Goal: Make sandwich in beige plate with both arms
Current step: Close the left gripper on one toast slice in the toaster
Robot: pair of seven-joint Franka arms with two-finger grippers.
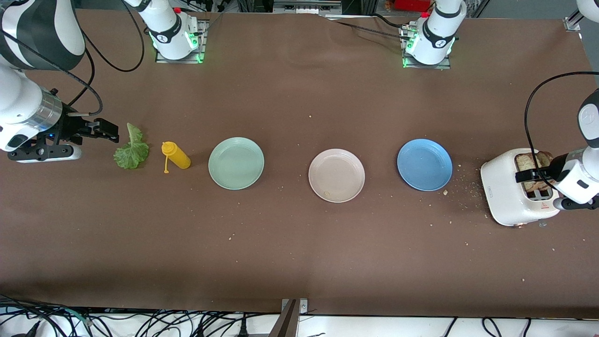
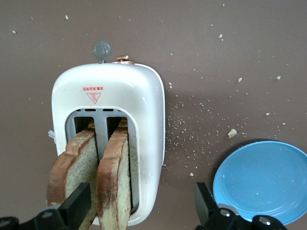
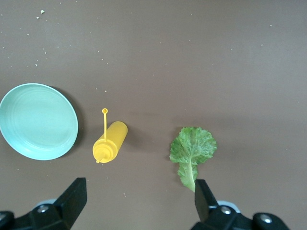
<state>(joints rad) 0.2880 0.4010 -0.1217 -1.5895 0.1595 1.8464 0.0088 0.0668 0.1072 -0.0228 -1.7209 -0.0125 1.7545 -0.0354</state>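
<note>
My left fingers are above the bread slices in the toaster. They would miss the slices if they closed now, so my left gripper needs to go lower first.
The beige plate (image 1: 336, 175) lies bare in the middle of the table, holding only a crumb. Two brown bread slices (image 1: 533, 161) stand upright in the slots of a white toaster (image 1: 505, 196) at the left arm's end. My left gripper (image 1: 538, 171) hovers open over the toaster. One bread slice (image 2: 115, 177) sits between its fingers and the other slice (image 2: 72, 163) is beside one fingertip (image 2: 76, 206). A green lettuce leaf (image 1: 131, 150) lies flat far below the right arm's end. My right gripper (image 1: 104, 131) hangs open high above the table, with the leaf far below its fingertips (image 3: 204, 199).
A yellow squeeze bottle (image 1: 176, 155) lies between the lettuce and a mint-green plate (image 1: 236, 163). A blue plate (image 1: 424, 164) sits between the beige plate and the toaster. Crumbs are scattered around the toaster (image 2: 108, 96) and the blue plate (image 2: 264, 179).
</note>
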